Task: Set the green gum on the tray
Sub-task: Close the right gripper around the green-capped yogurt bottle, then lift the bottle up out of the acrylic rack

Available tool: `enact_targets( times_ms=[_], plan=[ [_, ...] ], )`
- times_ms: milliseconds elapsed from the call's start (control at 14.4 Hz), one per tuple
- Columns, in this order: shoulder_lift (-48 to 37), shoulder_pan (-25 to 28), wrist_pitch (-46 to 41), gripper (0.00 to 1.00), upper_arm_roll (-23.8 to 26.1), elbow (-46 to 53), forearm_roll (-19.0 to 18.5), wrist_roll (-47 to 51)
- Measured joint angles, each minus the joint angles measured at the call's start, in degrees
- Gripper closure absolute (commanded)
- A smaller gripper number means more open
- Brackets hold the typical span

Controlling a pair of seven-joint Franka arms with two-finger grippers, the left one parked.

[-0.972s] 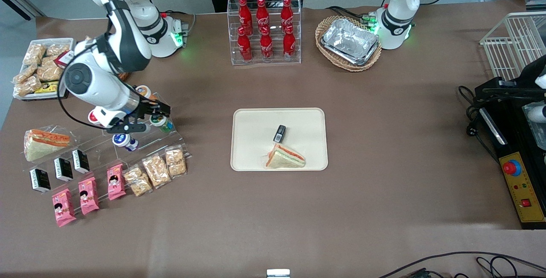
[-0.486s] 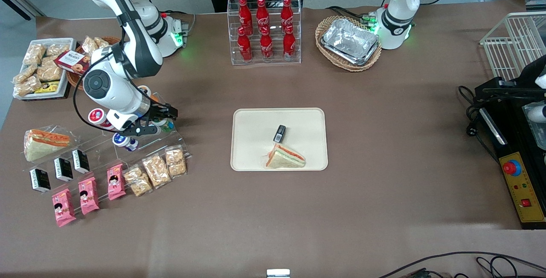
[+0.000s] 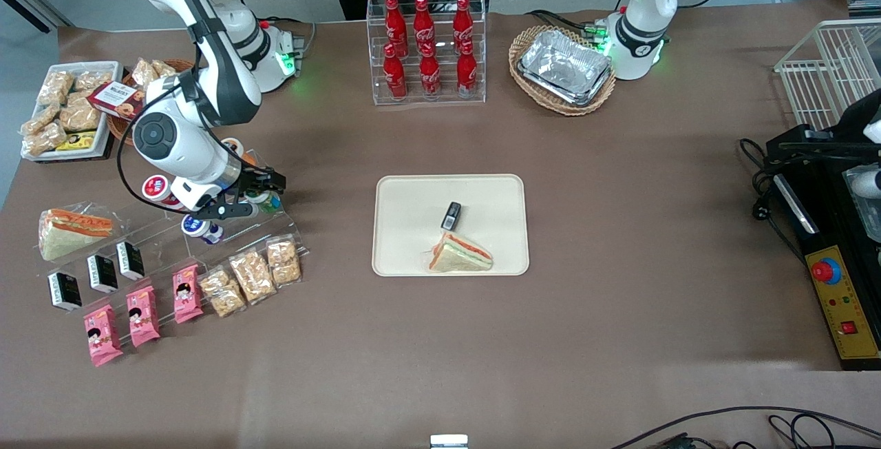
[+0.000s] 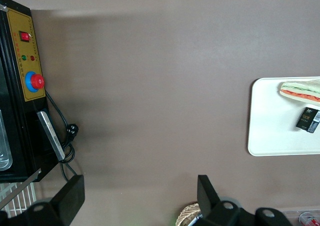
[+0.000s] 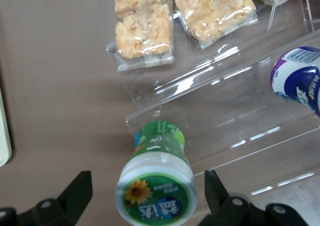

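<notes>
The right gripper grabs the green gum jar by its white-rimmed lid (image 5: 155,186) next, to put the jar on the tray.
The green gum (image 5: 156,188) is a small jar with a white-rimmed green lid. It lies tilted on a step of the clear acrylic shelf (image 5: 225,116), lid toward my wrist camera. My right gripper (image 5: 146,183) is open, one finger on each side of the jar with gaps to both. In the front view the gripper (image 3: 256,195) hides most of the green gum (image 3: 268,201). The cream tray (image 3: 406,201) lies on the table toward the parked arm's end, apart from the shelf. It also shows in the left wrist view (image 4: 265,126).
On the tray lie a wrapped sandwich (image 3: 460,254) and a small black pack (image 3: 451,215). A blue-lidded jar (image 3: 199,227) and an orange-lidded jar (image 3: 234,146) sit on the same shelf. Snack packs (image 3: 251,273) lie nearer the front camera. A cola rack (image 3: 427,49) and foil trays (image 3: 564,67) stand farther away.
A second ago my gripper was beside the green gum, toward the working arm's end. It has moved over the jar, with the fingers straddling it. It has hardly moved in the last half second.
</notes>
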Motion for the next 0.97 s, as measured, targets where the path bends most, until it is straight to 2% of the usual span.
enact_targets(
  times_ms=[347,417,556,625,694,833,972],
  plan=[
    [-1.4,-0.1,-1.0,0.00,-0.1,0.0,0.0,-0.3],
    [-1.5,-0.1,-1.0,0.03,-0.1,0.0,0.0,-0.3],
    [-1.5,-0.1,-1.0,0.43,-0.1,0.0,0.0,-0.4],
    [-1.5,-0.1,-1.0,0.59,-0.2,0.0,0.0,-0.4],
    [-1.5,-0.1,-1.0,0.65,-0.2,0.0,0.0,-0.5],
    [-1.5,-0.1,-1.0,0.65,-0.2,0.0,0.0,-1.2],
    [-1.6,-0.1,-1.0,0.71,-0.2,0.0,0.0,-1.7]
  ],
)
